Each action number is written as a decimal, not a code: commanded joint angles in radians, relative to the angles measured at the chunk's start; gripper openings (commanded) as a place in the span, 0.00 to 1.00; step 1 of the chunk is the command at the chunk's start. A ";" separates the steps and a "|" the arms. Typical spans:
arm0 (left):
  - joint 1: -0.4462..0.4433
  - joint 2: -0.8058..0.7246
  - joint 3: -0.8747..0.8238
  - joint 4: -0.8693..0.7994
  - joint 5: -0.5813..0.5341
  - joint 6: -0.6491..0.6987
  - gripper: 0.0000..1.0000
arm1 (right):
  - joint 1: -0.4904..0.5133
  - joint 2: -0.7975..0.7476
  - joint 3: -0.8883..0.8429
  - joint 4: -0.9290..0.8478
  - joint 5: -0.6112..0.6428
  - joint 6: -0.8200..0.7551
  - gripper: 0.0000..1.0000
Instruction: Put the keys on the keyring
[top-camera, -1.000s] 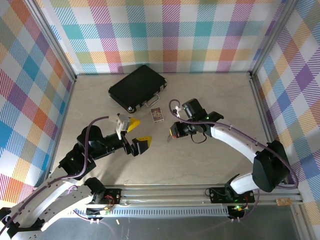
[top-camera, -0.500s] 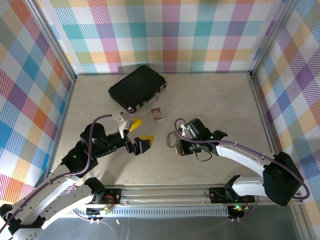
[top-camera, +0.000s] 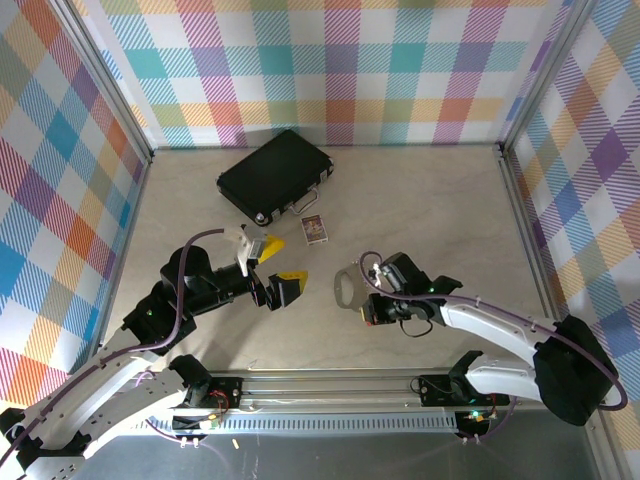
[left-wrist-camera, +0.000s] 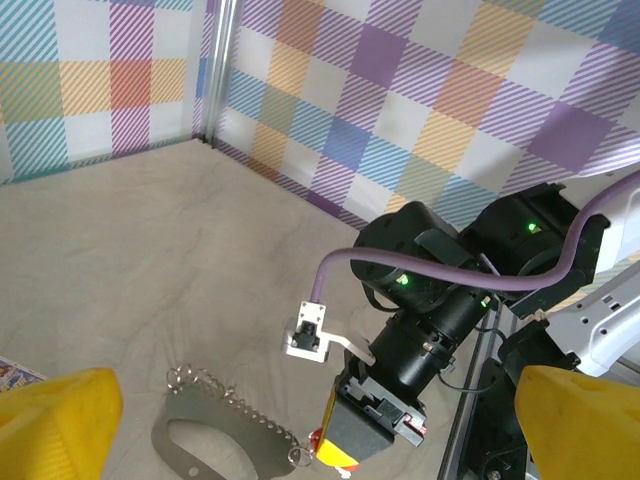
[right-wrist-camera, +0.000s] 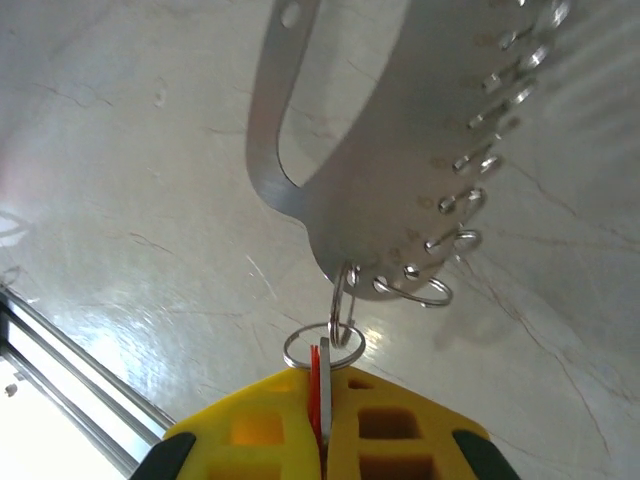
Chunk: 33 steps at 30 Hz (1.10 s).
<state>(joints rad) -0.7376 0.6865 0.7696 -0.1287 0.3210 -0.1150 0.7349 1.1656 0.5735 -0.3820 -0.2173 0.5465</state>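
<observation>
The keys are still short of the clear table toward the bar. My right gripper needs to move them about 4 cm down and about 4 cm back toward its base before it lets them go.
The keyring (top-camera: 347, 285) is a flat silver-grey loop lying on the table, with a row of small rings along one side (right-wrist-camera: 400, 150) (left-wrist-camera: 215, 435). My right gripper (top-camera: 370, 306) (right-wrist-camera: 322, 385) sits at its near end, shut on the keys (right-wrist-camera: 316, 372), a thin red piece with a silver blade pinched between the yellow fingers. A small round ring (right-wrist-camera: 323, 346) at the key links into a ring hanging from the keyring's end. In the left wrist view the red key (left-wrist-camera: 318, 440) shows at the right gripper's tip. My left gripper (top-camera: 277, 266) hovers open to the left, holding nothing.
A black case (top-camera: 275, 175) lies at the back left, with a small card (top-camera: 314, 229) in front of it. The aluminium rail (top-camera: 350, 385) runs along the near edge. Checked walls close in the table on three sides.
My right gripper has moved toward the near edge and slightly right, with the keyring trailing along at its tip. The left arm shifted a little early on, then stayed still.
</observation>
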 joint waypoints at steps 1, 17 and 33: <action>0.000 0.006 0.027 0.010 0.009 0.014 1.00 | 0.011 -0.033 -0.026 0.006 0.002 0.034 0.00; 0.001 0.000 -0.007 0.003 -0.013 0.021 1.00 | 0.011 -0.157 -0.179 -0.015 0.004 0.099 0.06; 0.000 -0.030 0.012 -0.082 -0.054 0.069 1.00 | 0.011 -0.224 -0.237 -0.038 0.022 0.130 0.16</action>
<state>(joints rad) -0.7376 0.6674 0.7692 -0.1875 0.2821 -0.0624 0.7403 0.9611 0.3542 -0.3965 -0.2050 0.6590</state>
